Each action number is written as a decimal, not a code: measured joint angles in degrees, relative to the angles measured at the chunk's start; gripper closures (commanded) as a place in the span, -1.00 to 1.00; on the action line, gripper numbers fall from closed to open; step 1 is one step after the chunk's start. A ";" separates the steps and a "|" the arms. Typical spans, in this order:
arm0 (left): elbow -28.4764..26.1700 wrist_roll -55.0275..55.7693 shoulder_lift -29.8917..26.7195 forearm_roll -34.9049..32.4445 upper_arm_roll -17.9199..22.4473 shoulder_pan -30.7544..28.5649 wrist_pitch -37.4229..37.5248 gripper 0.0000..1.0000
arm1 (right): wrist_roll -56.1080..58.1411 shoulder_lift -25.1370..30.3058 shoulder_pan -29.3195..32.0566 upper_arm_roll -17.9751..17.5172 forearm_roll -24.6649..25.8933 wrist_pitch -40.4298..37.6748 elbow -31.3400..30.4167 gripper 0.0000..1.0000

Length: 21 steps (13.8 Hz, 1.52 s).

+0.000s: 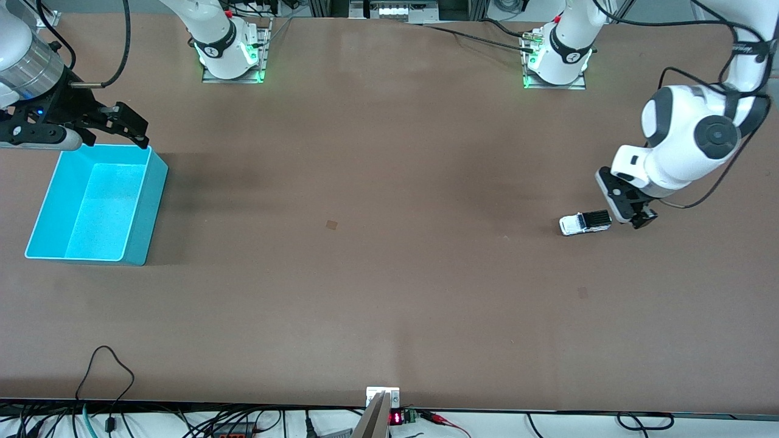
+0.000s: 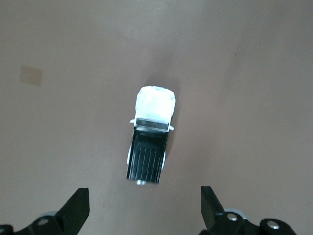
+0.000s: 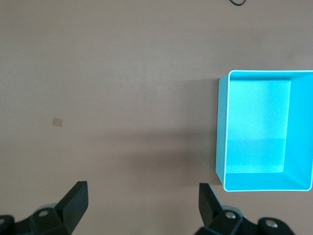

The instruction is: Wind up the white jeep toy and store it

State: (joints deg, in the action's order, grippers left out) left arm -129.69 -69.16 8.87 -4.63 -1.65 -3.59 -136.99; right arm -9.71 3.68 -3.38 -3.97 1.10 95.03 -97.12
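The left gripper will next take hold of the white jeep toy by its black ribbed roof [image 1: 596, 219], so its white hood [image 1: 572, 224] stays free while the gripper winds the toy.
The white jeep toy [image 1: 584, 222] stands on the brown table toward the left arm's end, black ribbed roof up. In the left wrist view it [image 2: 150, 142] lies just ahead of the fingers. My left gripper [image 1: 639, 219] [image 2: 144, 203] is open and empty, low beside the jeep's rear end and not touching it. The cyan bin [image 1: 149, 207] stands empty toward the right arm's end and shows in the right wrist view [image 3: 221, 132]. My right gripper [image 1: 131, 128] [image 3: 143, 196] is open and empty, raised over the table by the bin's corner nearest the robot bases.
Small tan patches mark the table near the middle [image 1: 331, 224] and nearer the front camera than the jeep [image 1: 582, 292]. Cables [image 1: 103, 371] lie along the table's front edge. The two arm bases [image 1: 231, 55] [image 1: 557, 61] stand along the back edge.
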 measured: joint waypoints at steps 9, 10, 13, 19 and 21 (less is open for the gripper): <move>-0.64 -4.71 9.34 -0.01 -0.49 0.68 -11.97 -0.81 | 0.00 0.00 -0.13 0.00 0.00 0.01 -0.04 -1.00; -0.66 -6.11 9.93 -0.01 -0.49 0.65 -13.42 -0.64 | 0.00 0.00 -0.18 0.00 0.00 0.01 -0.05 -1.00; -0.98 -9.26 12.71 -0.01 -0.45 0.14 -17.70 0.00 | 0.00 0.00 -0.30 0.00 0.00 0.01 -0.07 -1.00; -1.09 -10.18 13.50 -0.01 -0.56 -0.09 -18.41 0.63 | 0.00 0.00 -0.33 0.00 0.01 0.01 -0.08 -1.00; -1.09 -10.27 13.50 -0.01 -0.59 -0.08 -18.41 0.63 | 0.00 0.00 -0.33 0.00 0.01 0.01 -0.08 -1.00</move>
State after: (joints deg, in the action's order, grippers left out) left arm -130.78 -79.43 22.37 -4.64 -2.23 -3.67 -155.40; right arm -9.71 3.68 -3.71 -3.97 1.10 95.04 -97.19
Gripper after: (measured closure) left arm 0.493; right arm 0.000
